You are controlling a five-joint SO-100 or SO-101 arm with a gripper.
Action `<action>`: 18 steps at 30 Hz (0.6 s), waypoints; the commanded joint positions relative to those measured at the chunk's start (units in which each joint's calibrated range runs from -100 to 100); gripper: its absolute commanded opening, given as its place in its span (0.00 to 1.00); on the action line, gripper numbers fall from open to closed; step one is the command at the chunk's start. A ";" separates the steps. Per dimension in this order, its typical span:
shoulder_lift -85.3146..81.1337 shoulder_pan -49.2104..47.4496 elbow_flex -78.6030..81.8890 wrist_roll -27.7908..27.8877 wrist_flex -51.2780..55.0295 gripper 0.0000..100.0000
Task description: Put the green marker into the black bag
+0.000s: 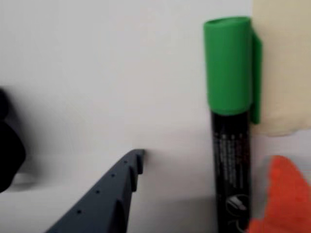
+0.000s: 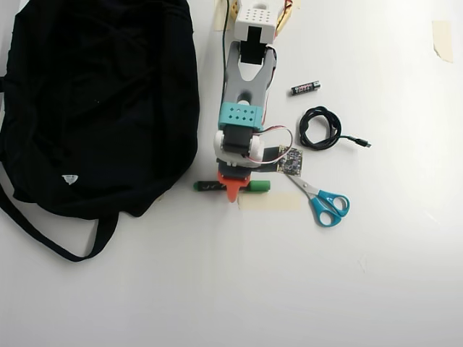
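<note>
Next, my gripper grabs the green marker [image 1: 231, 141] by its black body [image 1: 233, 174] to put the marker into the black bag.
The green marker [image 2: 255, 186] lies flat on the white table, just right of the black bag [image 2: 101, 101], with its green cap pointing away from the bag. In the wrist view the marker [image 1: 231, 141] runs up the frame, cap at the top. My gripper [image 2: 231, 189] hangs right over the marker's middle. It is open [image 1: 209, 158]. The dark grey finger [image 1: 107, 199] stands well clear on the left and the orange finger [image 1: 282, 194] is close against the barrel on the right. The bag fills the overhead view's upper left, straps trailing down.
A strip of beige tape [image 2: 269, 202] lies beside the marker. Blue-handled scissors [image 2: 327, 203], a coiled black cable [image 2: 320, 128] and a small black battery [image 2: 305, 87] lie to the right. A dark blurred shape [image 1: 7, 145] sits at the wrist view's left edge.
</note>
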 commanded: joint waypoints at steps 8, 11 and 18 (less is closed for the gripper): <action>0.10 0.33 -0.37 0.18 1.28 0.22; 0.10 0.33 -0.37 0.18 1.28 0.20; 0.10 0.33 -0.37 0.07 1.28 0.20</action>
